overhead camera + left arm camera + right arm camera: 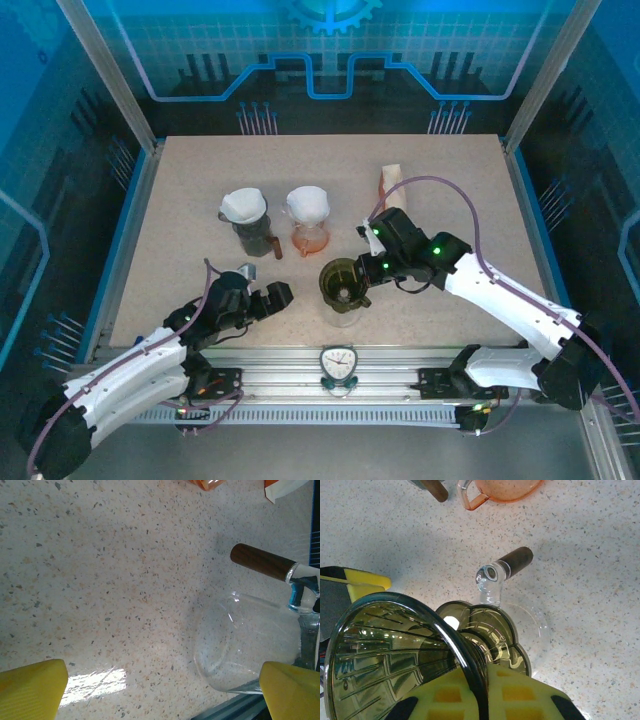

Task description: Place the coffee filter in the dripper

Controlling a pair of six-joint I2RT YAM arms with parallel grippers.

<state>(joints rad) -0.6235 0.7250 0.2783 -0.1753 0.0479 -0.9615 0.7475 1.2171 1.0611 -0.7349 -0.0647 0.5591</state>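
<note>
The tilted dripper's scalloped base lies over the server's opening, so the dripper would settle onto the server. It is now time for my right gripper to open.
My right gripper (362, 279) is shut on the rim of a smoky green dripper (340, 281), whose rim runs between the yellow fingers (540, 695). Seen from the right wrist, the ribbed dripper (385, 650) is tilted over a clear glass server (536, 625) with a brown wooden handle (516, 558). No paper lies inside this dripper. Behind the right arm lies a white stack that looks like coffee filters (390, 184). My left gripper (279, 295) is open just left of the server (245, 647), its yellow pads (30, 687) holding nothing.
Two more brewers stand at mid-table, each lined with a white paper filter: a grey one (245, 207) on a dark server and an orange one (308, 205) on an orange server (505, 487). The table's front edge (235, 711) runs close below the left gripper.
</note>
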